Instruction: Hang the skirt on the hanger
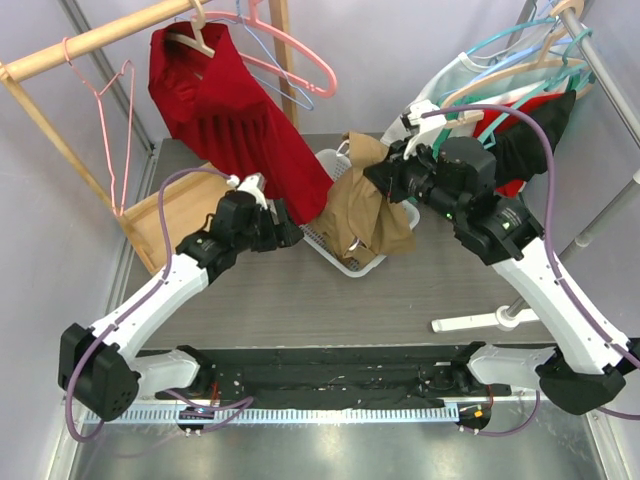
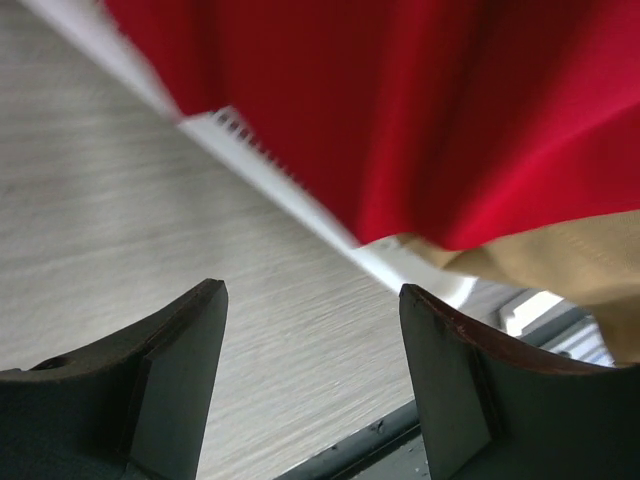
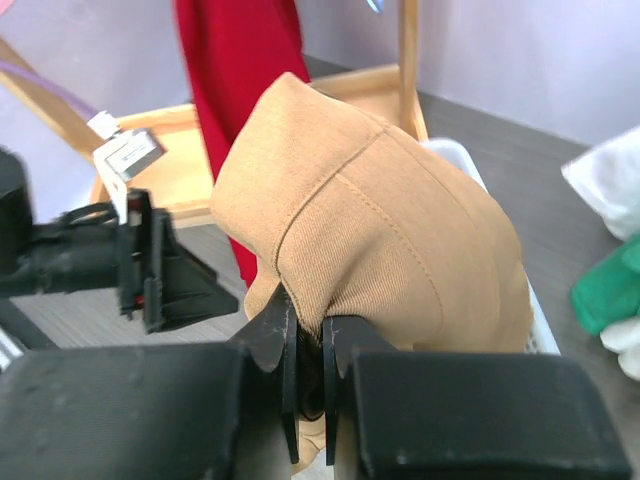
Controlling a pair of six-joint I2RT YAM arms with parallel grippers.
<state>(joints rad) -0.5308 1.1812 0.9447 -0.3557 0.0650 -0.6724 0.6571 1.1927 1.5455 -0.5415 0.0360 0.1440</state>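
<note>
I should grab the tan skirt next with my left gripper, by its stitched edge, apart from where my right gripper pinches it. Then I can spread the skirt for the hanger.
The tan skirt (image 1: 365,212) hangs bunched above the white basket (image 1: 345,262); it fills the right wrist view (image 3: 380,230). My right gripper (image 1: 385,178) is shut on the skirt's upper fold, its jaws pinching the cloth (image 3: 310,330). My left gripper (image 1: 290,232) is open and empty, just left of the basket and under the hem of a red dress (image 1: 240,120); the left wrist view shows its spread fingers (image 2: 180,360) over the table, with the red cloth (image 2: 420,110) and a tan edge (image 2: 560,260) ahead. Empty pink hangers (image 1: 295,50) hang on the wooden rail (image 1: 90,40).
The red dress hangs on a wooden hanger from the rail at the back left. A wooden tray (image 1: 165,215) lies under it. At the right a metal rack (image 1: 600,70) carries several hangers and clothes. A white stand foot (image 1: 490,320) lies on the table.
</note>
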